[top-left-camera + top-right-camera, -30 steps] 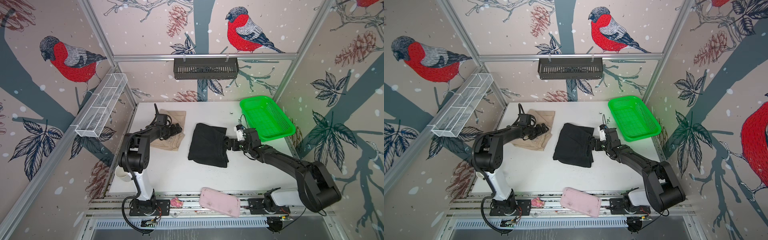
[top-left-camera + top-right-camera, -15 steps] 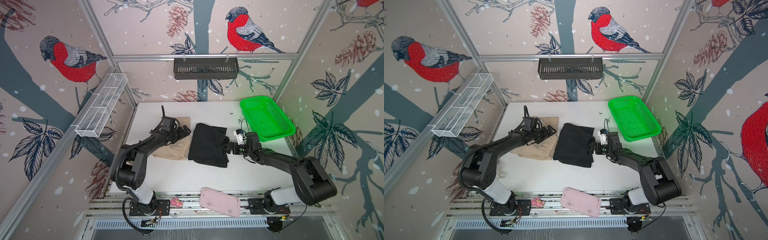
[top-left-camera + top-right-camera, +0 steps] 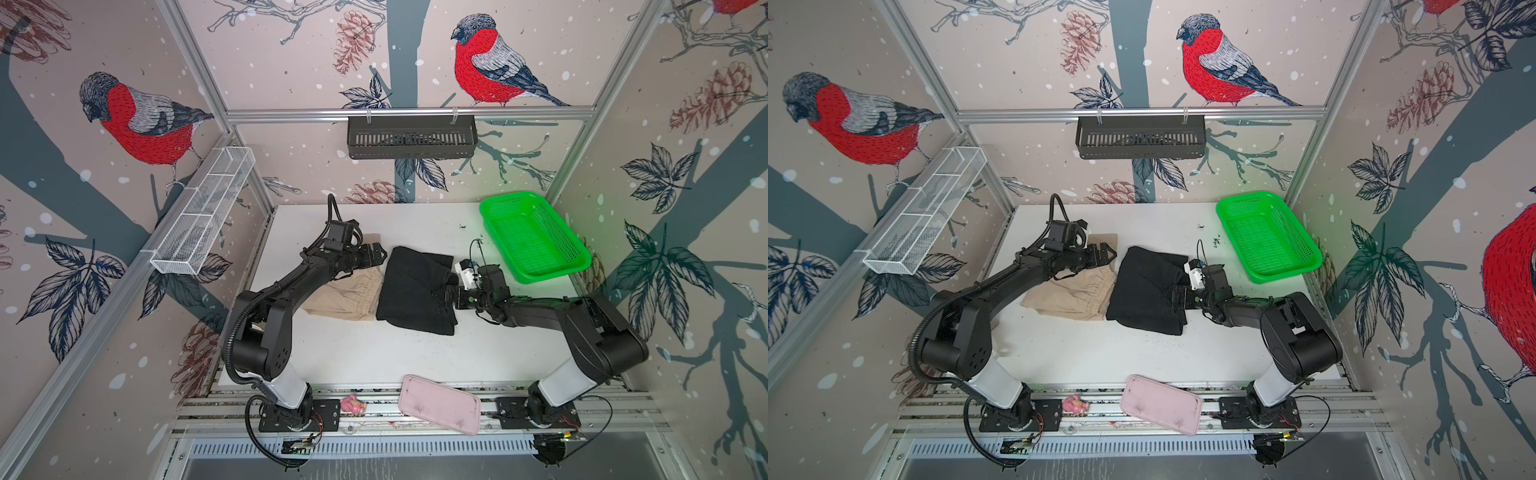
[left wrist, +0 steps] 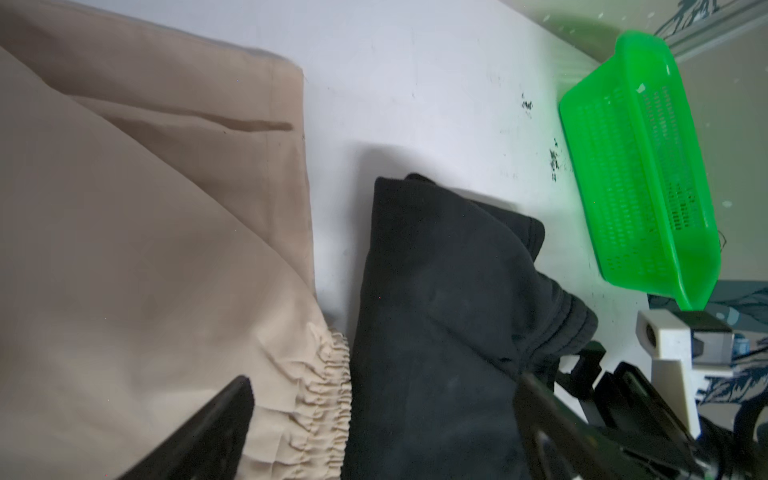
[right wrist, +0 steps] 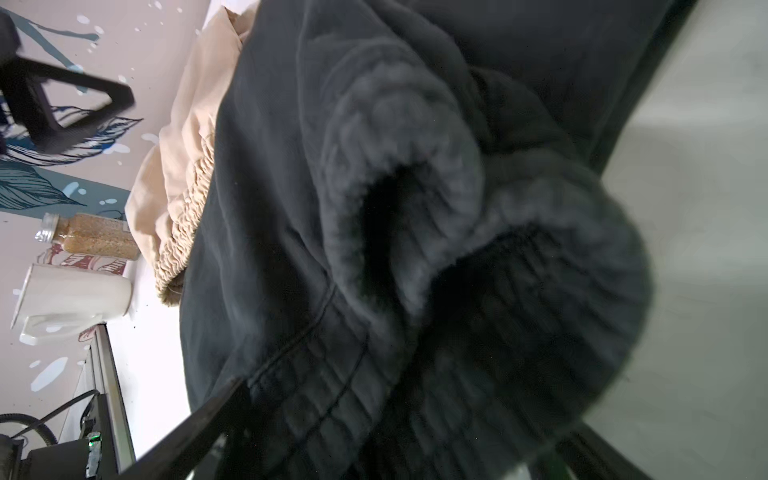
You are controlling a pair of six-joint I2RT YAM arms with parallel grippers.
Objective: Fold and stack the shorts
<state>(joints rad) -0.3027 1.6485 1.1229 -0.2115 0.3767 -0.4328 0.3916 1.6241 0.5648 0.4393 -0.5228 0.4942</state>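
Observation:
My left gripper should next grab the black shorts by their folded edge (image 3: 385, 282) beside the beige pair (image 3: 345, 296), opposite the waistband. Both grippers can then stack the shorts still folded.
The black shorts (image 3: 411, 286) (image 3: 1142, 291) lie folded mid-table. The beige shorts (image 3: 345, 295) (image 3: 1071, 297) lie against their left edge, gathered waistband toward the black pair. My left gripper (image 3: 374, 255) (image 3: 1104, 253) hovers open over the far end of the seam between both pairs; in the left wrist view its jaws (image 4: 382, 415) span the beige waistband (image 4: 328, 395) and the black cloth (image 4: 436, 311). My right gripper (image 3: 451, 293) (image 3: 1177, 297) is open at the black pair's right edge, with the bunched black waistband (image 5: 415, 249) lying between its spread jaws (image 5: 382, 436).
A green mesh basket (image 3: 536, 237) (image 3: 1266, 237) stands at the back right. A pink tray (image 3: 438, 405) and a small pink toy (image 3: 352, 404) lie on the front rail. A white mug (image 5: 70, 295) and a jar (image 5: 91, 237) sit on the table by its left edge.
My left gripper has swung right, from over the beige shorts to the black pair's edge. The beige shorts shifted forward against the black ones. My right arm dropped lower and its jaws widened.

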